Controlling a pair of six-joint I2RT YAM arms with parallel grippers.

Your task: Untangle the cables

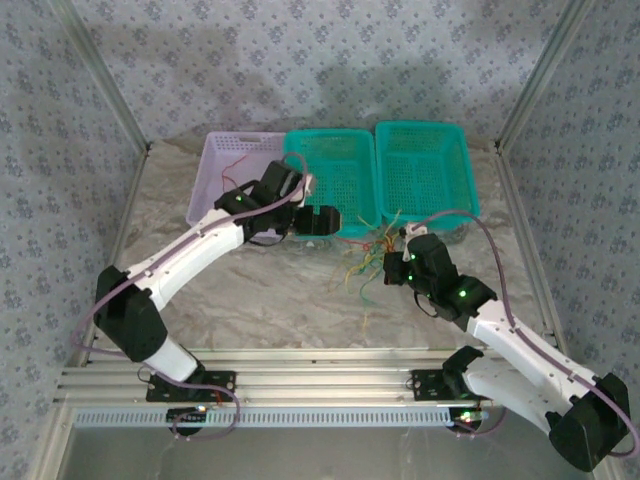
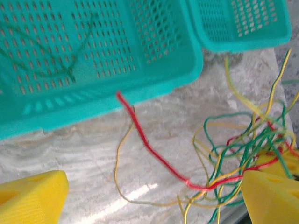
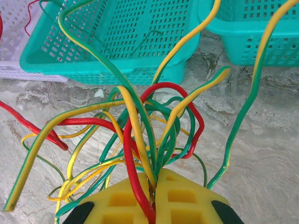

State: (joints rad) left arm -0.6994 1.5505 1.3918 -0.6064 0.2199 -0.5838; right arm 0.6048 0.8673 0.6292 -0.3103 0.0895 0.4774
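Note:
My left gripper grabs the red cable on its loose part outside the tangle next, to draw it free and untangle it.
The cables (image 1: 365, 262) are a tangle of thin red, green and yellow wires on the marble table in front of the teal baskets. My right gripper (image 3: 156, 189) is shut on a bundle of them, and red, yellow and green strands (image 3: 140, 126) fan up out of its yellow fingers. My left gripper (image 2: 154, 200) hangs open just left of the tangle (image 2: 247, 144), its yellow fingers (image 2: 32, 198) wide apart. A red cable (image 2: 154, 151) runs across the table below the gap, from the basket's front rim into the tangle. In the top view the left gripper (image 1: 320, 222) sits at the middle basket's front edge.
Three baskets stand in a row at the back: a purple one (image 1: 215, 150) with a red wire (image 1: 237, 165) in it, a teal middle one (image 1: 300, 140) holding a green wire (image 2: 70, 70), and a teal right one (image 1: 465, 160). Metal frame posts flank the table.

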